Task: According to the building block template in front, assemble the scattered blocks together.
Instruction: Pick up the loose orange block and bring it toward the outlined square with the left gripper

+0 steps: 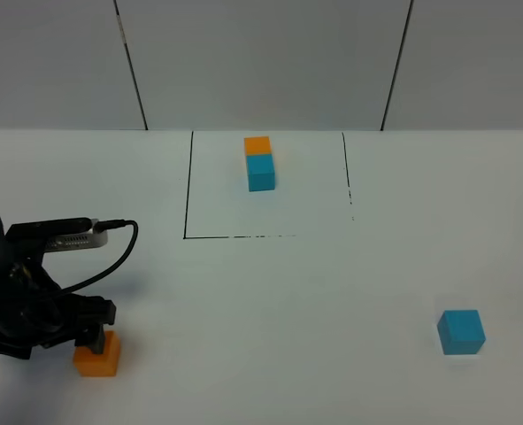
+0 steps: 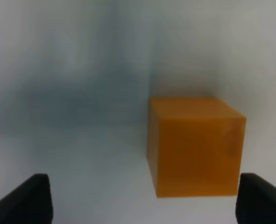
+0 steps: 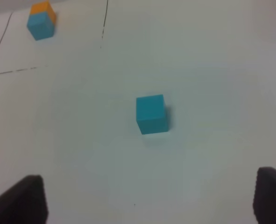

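Note:
I will build the pair shown by the template [image 1: 260,162], so my left gripper will next grab the orange block [image 1: 97,356] by its opposite sides.
The orange scattered block [image 1: 97,356] sits on the white table at the front left. My left gripper [image 1: 95,336] is open and low over it. In the left wrist view the orange block [image 2: 196,147] lies between the spread fingertips [image 2: 28,200], closer to one finger, and is not gripped. The cyan scattered block [image 1: 461,332] sits at the front right. In the right wrist view it [image 3: 151,113] lies ahead of my open, empty right gripper [image 3: 149,200]. The template [image 1: 260,162], a small orange cube joined to a cyan one, stands at the back middle; it also shows in the right wrist view [image 3: 41,21].
A black outlined rectangle [image 1: 188,190] is drawn on the table around the template. A grey panelled wall [image 1: 261,62] rises behind the table. The left arm's cable [image 1: 124,243] loops over the table at the left. The right arm is outside the exterior view.

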Action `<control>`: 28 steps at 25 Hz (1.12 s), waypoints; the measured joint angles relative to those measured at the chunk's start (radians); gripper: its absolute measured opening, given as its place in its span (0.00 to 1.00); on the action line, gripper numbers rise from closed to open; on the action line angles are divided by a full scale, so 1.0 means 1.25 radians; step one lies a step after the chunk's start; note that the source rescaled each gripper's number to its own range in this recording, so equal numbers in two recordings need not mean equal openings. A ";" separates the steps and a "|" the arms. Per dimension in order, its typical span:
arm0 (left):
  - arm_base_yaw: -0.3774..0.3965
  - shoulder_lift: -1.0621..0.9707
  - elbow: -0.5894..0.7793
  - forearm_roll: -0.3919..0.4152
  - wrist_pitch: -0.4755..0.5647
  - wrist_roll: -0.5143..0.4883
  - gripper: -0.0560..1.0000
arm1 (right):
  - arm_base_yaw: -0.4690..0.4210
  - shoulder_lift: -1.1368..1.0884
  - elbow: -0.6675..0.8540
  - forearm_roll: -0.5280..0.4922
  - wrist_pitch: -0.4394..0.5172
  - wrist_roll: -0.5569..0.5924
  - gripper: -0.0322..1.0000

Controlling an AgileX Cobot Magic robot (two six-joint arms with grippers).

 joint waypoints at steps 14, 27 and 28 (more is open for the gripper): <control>-0.062 0.061 -0.067 0.002 -0.027 0.022 0.80 | 0.000 0.000 0.000 0.000 0.000 0.000 0.77; -0.062 0.158 -0.071 -0.041 -0.010 0.020 0.80 | 0.000 0.000 0.000 0.000 0.000 0.000 0.77; -0.062 0.167 -0.071 -0.046 -0.009 0.019 0.80 | 0.000 0.000 0.000 0.000 0.000 0.000 0.77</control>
